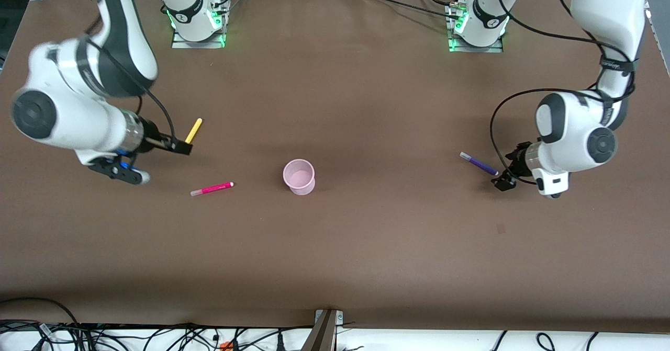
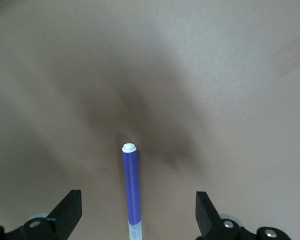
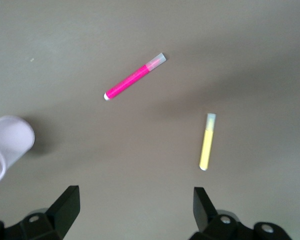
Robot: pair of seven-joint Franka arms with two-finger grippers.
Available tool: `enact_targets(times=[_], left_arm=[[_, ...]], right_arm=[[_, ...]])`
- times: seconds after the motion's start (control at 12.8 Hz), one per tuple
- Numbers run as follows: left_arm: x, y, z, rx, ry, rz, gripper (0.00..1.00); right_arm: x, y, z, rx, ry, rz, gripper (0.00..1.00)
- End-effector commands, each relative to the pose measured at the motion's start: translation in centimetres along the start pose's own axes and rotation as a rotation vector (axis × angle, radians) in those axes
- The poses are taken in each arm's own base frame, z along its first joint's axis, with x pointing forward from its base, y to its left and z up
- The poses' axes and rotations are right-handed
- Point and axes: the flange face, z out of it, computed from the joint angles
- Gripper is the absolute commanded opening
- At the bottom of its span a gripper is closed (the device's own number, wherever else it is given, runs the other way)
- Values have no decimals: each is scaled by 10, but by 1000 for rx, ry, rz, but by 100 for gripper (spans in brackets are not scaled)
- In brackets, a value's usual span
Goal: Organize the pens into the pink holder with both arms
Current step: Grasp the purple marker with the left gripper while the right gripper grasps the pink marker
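Note:
I should lower my left gripper before I close it on the pen, because its fingers are above the purple pen (image 1: 479,164) (image 2: 131,187).
The pink holder (image 1: 299,177) (image 3: 7,145) stands upright mid-table. Toward the right arm's end lie a yellow pen (image 1: 193,130) (image 3: 207,142) and a magenta pen (image 1: 211,189) (image 3: 135,76), the magenta one nearer the front camera. My right gripper (image 1: 180,147) (image 3: 135,195) is open and holds nothing, hovering over bare table beside the yellow pen. A purple pen (image 1: 479,164) (image 2: 131,187) lies toward the left arm's end. My left gripper (image 1: 503,181) (image 2: 138,199) is open, low over that pen's purple end, with a finger on each side and not touching it.
The brown table (image 1: 366,246) carries only the holder and the pens. Both arm bases (image 1: 198,21) (image 1: 476,26) stand along its edge farthest from the front camera. Cables (image 1: 157,335) and a metal bracket (image 1: 327,322) run along the nearest edge.

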Motion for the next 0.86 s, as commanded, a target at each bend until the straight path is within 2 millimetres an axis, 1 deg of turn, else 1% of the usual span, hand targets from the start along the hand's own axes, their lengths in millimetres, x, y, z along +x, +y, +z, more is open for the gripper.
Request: enact_targets(times=[0.0,0.08,0.16,0.31,0.39,0.55,0.63,0.71,0.78], left_arm=[[-5,-8,16,6,8,-9,97],[-6,-8,21,6,12,-5,97],[-6,-6,30,7,16,-3,97],[-8,-5,49,7,28,3,88],[-7,-4,55,3,34,3,82],[-9,-5,60,11,31,7,57],[-9,-5,59,11,31,10,41],[-10,-4,59,12,30,17,17],[-10,-5,60,15,28,22,0]], right_arm=[[17,-24,41,31,-6,127,99],[24,-32,58,43,-2,182,98],[32,-38,78,44,3,247,95],[47,-41,107,44,21,332,94],[53,-42,118,52,38,342,94],[61,-46,138,85,31,373,94],[66,-47,148,92,33,379,91],[71,-48,158,95,42,385,91],[74,-48,159,107,62,388,87]])
